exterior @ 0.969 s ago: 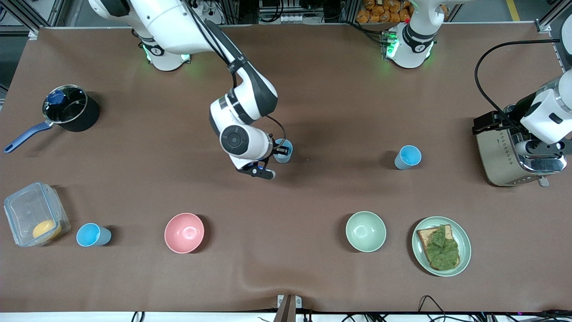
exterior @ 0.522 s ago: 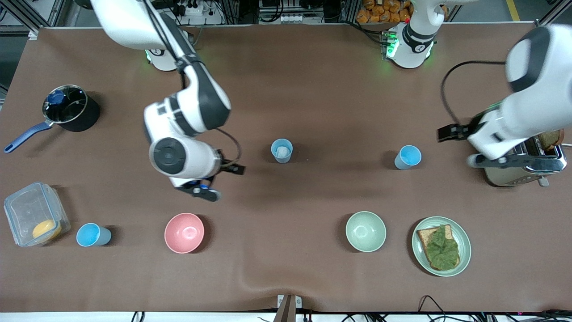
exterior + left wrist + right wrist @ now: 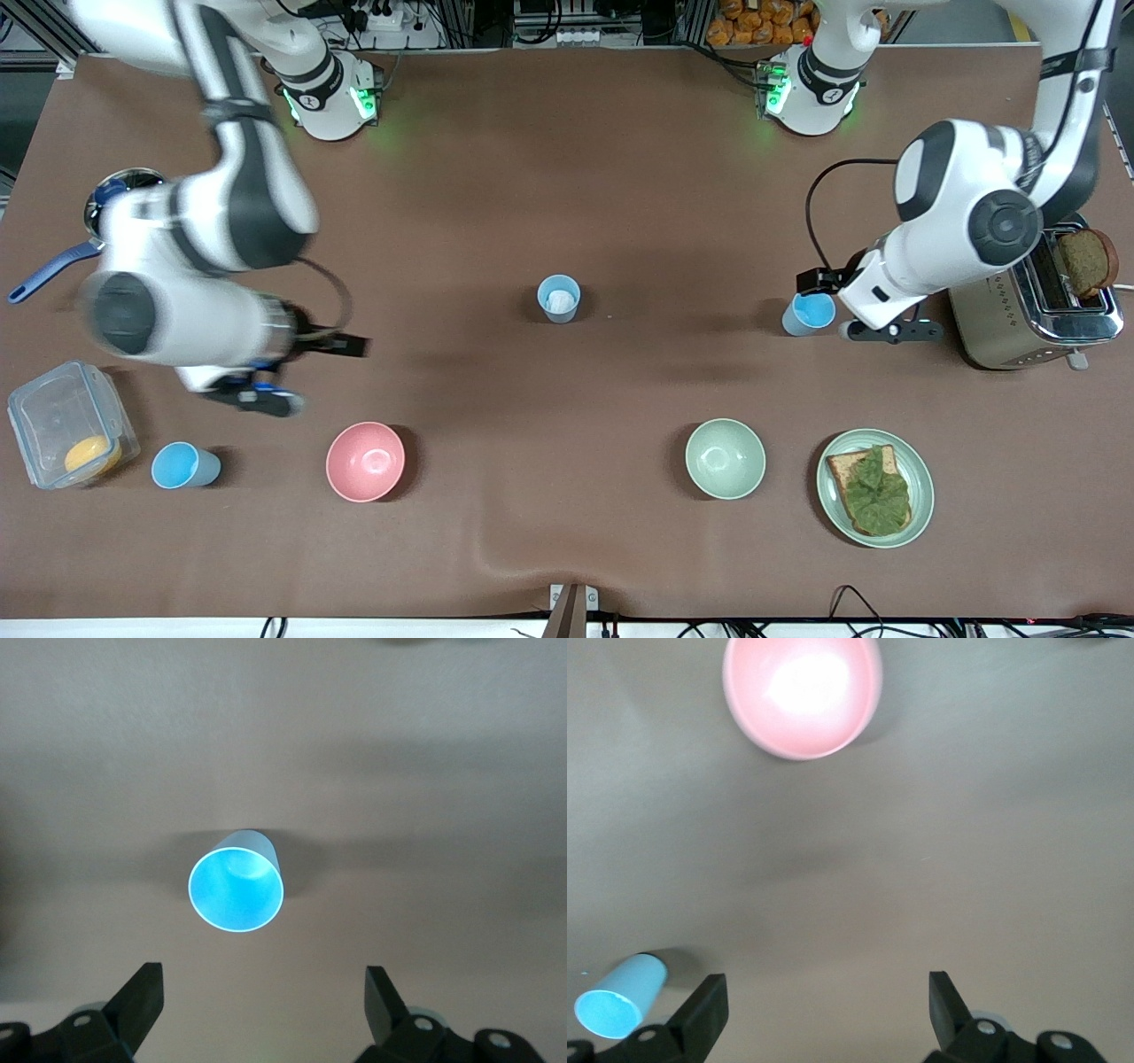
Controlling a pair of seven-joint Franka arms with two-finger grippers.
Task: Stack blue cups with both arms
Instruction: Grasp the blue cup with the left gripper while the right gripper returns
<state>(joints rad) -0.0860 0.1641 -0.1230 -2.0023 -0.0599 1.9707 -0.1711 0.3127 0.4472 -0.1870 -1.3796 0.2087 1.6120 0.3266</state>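
Note:
I need to stack the bright cup into the paler cup (image 3: 559,299), so next I should grab the bright cup by its rim (image 3: 816,308) with my left gripper.
Three blue cups stand upright on the brown table. One, paler inside (image 3: 558,298), is at the middle. One, bright blue inside (image 3: 809,312), is toward the left arm's end and also shows in the left wrist view (image 3: 236,890). A third (image 3: 184,465) is near the front edge at the right arm's end and shows in the right wrist view (image 3: 616,1001). My left gripper (image 3: 886,331) is open and empty, just beside the bright cup (image 3: 261,992). My right gripper (image 3: 257,396) is open and empty, over bare table between the third cup and the pink bowl (image 3: 824,1001).
A pink bowl (image 3: 365,461) and a pale green bowl (image 3: 725,458) sit near the front. A plate (image 3: 921,496) with bread and lettuce, a toaster (image 3: 1019,319), a clear container (image 3: 66,425) and a pot (image 3: 120,190) line the table's ends.
My right gripper let go of the middle cup and swung to the right arm's end of the table. My left arm moved from the toaster to the bright blue cup.

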